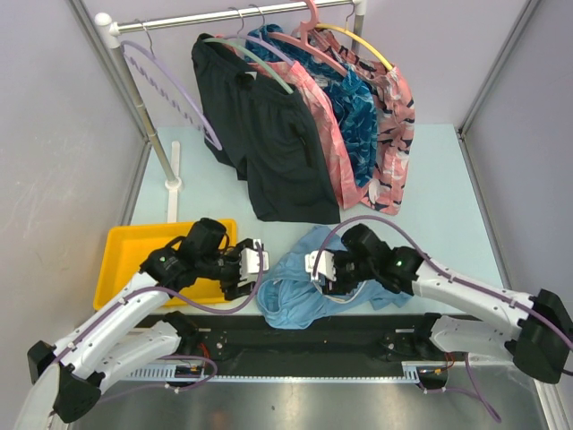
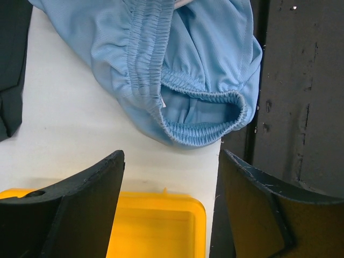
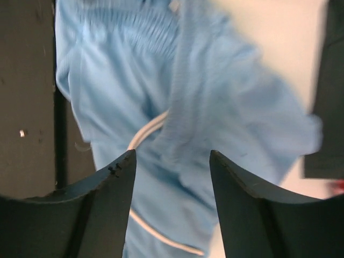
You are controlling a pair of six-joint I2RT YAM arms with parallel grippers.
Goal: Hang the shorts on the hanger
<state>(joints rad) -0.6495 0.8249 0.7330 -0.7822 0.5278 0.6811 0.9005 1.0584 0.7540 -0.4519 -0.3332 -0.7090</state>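
My right gripper needs to grab the shorts' waistband next, at the end of the waistband away from my left gripper. Then it can spread the waistband for the hanger.
The light blue shorts lie crumpled on the table near the front edge, between my two grippers. In the left wrist view the gathered waistband of the shorts gapes open just beyond my left gripper, which is open and empty above the table and a tray corner. My right gripper is open over the shorts, with fabric and the white drawstring below its fingers; that view is blurred. The lavender hanger hangs empty at the rack's left end, far from both grippers.
A yellow tray sits at the left front, under my left arm. The rack bar at the back carries black shorts, blue patterned shorts and pink garments on green and pink hangers. The rack's pole stands at left.
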